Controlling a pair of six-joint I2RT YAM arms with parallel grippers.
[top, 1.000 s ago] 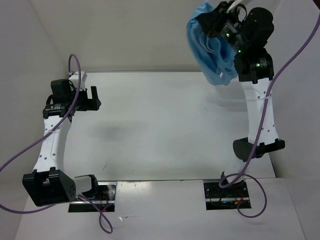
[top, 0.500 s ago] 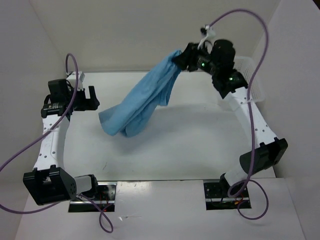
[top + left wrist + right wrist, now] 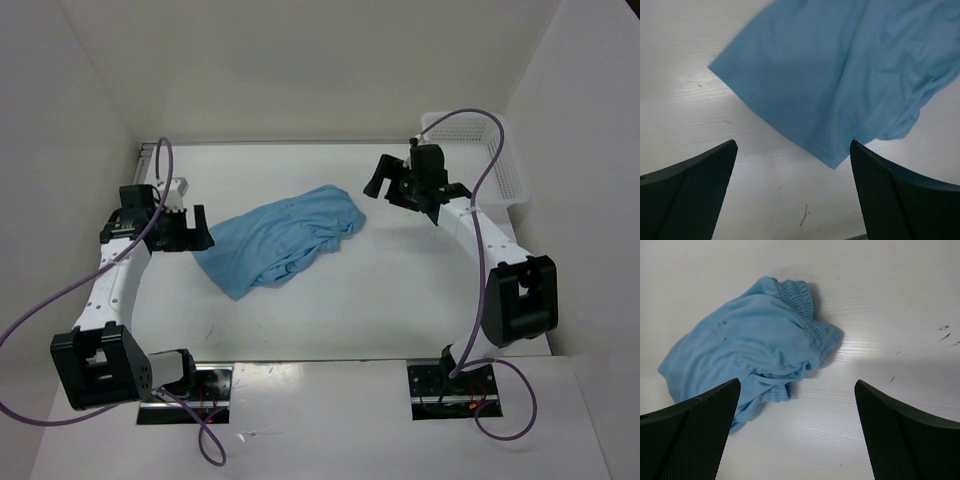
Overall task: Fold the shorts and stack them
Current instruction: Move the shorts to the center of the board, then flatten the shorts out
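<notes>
Next, my left gripper grabs the shorts by the flat corner edge, opposite the gathered waistband, to stretch them open for folding.
The light blue shorts lie crumpled in a heap on the white table, between the two arms. In the right wrist view the shorts show their gathered waistband at the upper right. In the left wrist view a flat corner of the shorts points toward me. My left gripper hovers just left of the heap, open and empty. To the right of the heap, a little apart from it, my right gripper stands open and empty. No drawstring shows.
A white mesh basket stands at the back right corner of the table, behind the right arm. White walls close in the left, back and right sides. Purple cables loop from both arms.
The right arm swung the shorts down from high at the back right to mid-table, then let go; they now lie on the table. The left gripper moved slightly right toward them.
</notes>
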